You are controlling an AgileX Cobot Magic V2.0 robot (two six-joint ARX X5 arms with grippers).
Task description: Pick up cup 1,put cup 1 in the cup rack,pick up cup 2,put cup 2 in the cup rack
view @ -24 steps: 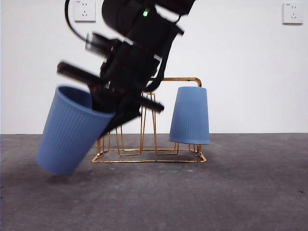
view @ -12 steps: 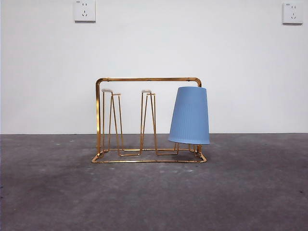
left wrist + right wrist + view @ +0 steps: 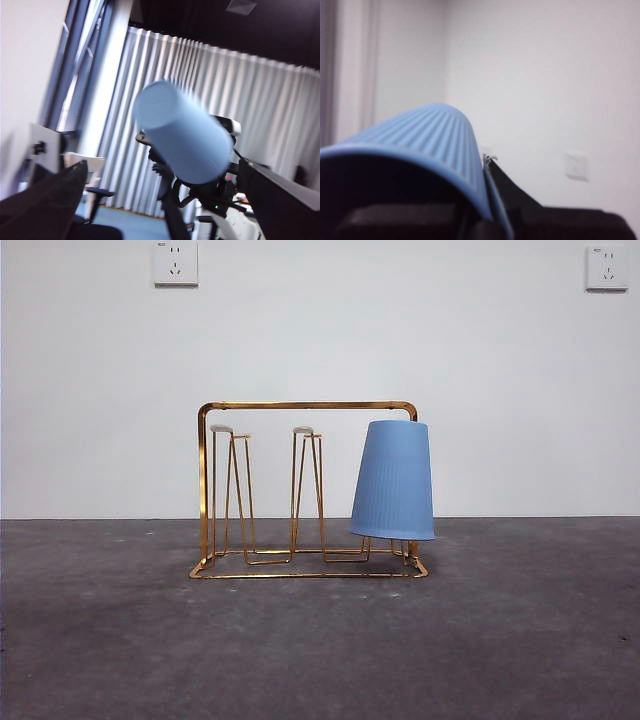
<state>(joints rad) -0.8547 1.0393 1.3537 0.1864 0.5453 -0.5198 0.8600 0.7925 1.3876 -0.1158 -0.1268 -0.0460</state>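
Observation:
My left gripper should next take hold of cup 2, the pale blue cup (image 3: 192,145), by its base end (image 3: 163,111), so that I can hang it in the cup rack.
The gold wire cup rack (image 3: 300,406) stands on the table in the front view. Cup 1 (image 3: 395,480), blue and ribbed, sits upside down over the rack's right prong. The other prongs (image 3: 232,432) are bare. Cup 2 (image 3: 430,140), also blue, is lifted above the front view's frame. My right gripper (image 3: 485,210) is shut on cup 2's rim, one jaw inside and one outside. In the left wrist view, cup 2 (image 3: 182,137) hangs in the air with its base toward the camera. My left gripper (image 3: 161,170) is open, apart from it and holding nothing.
The grey table (image 3: 320,650) stretches in front of and beside the rack. A white wall with two sockets (image 3: 176,262) stands behind it. Curtains and office chairs show far off in the left wrist view.
A second ago an arm held cup 2 tilted just above the table, left of the rack. Arm and cup then rose out of the front view. Rack and cup 1 did not move.

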